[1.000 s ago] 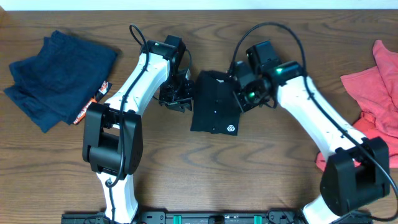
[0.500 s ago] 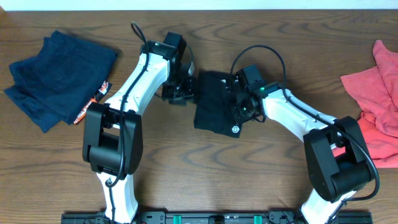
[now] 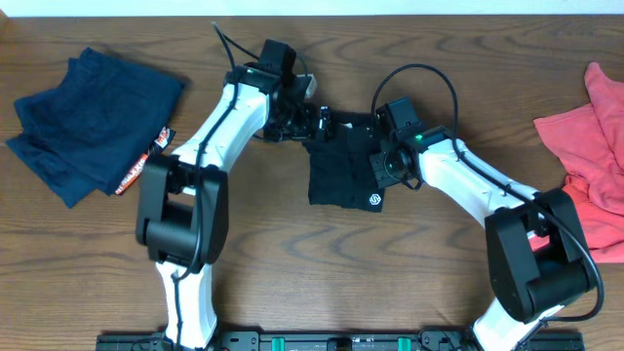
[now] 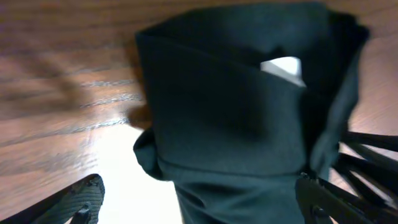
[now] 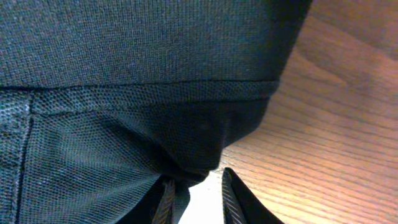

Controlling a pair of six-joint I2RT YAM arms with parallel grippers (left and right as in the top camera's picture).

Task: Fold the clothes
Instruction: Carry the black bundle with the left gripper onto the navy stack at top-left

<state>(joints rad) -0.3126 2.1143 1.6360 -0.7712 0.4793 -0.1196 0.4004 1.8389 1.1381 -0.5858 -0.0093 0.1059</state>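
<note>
My left gripper will next grab the black T-shirt by its white label end point(image 3: 341, 126) point(image 4: 250, 91), with the layers together, so it stays folded and can be laid on the pile.
The black T-shirt point(image 3: 341, 166) lies folded into a small upright rectangle at the table's middle, with a white logo point(image 3: 370, 201) at its lower right corner. My left gripper point(image 3: 320, 122) is at the shirt's upper left corner. In the left wrist view this gripper point(image 4: 202, 200) stands wide open, and the folded black fabric point(image 4: 236, 124) with a white label point(image 4: 283, 65) fills the space between its fingers. My right gripper point(image 3: 378, 168) sits on the shirt's right edge. Its jaws point(image 5: 198, 194) are parted by a narrow gap that shows bright table, and a black hem corner point(image 5: 199, 155) hangs just above them.
A pile of navy blue clothes point(image 3: 93, 117) with an orange tag point(image 3: 146, 161) lies at the far left. A pinkish-red garment point(image 3: 585, 136) is bunched at the right edge. Both arms reach in from the near edge of the wooden table point(image 3: 322, 283).
The left gripper has opened wide and moved right to the shirt's upper corner. The right gripper's jaws have parted slightly. The shirt has shifted a little to the right.
</note>
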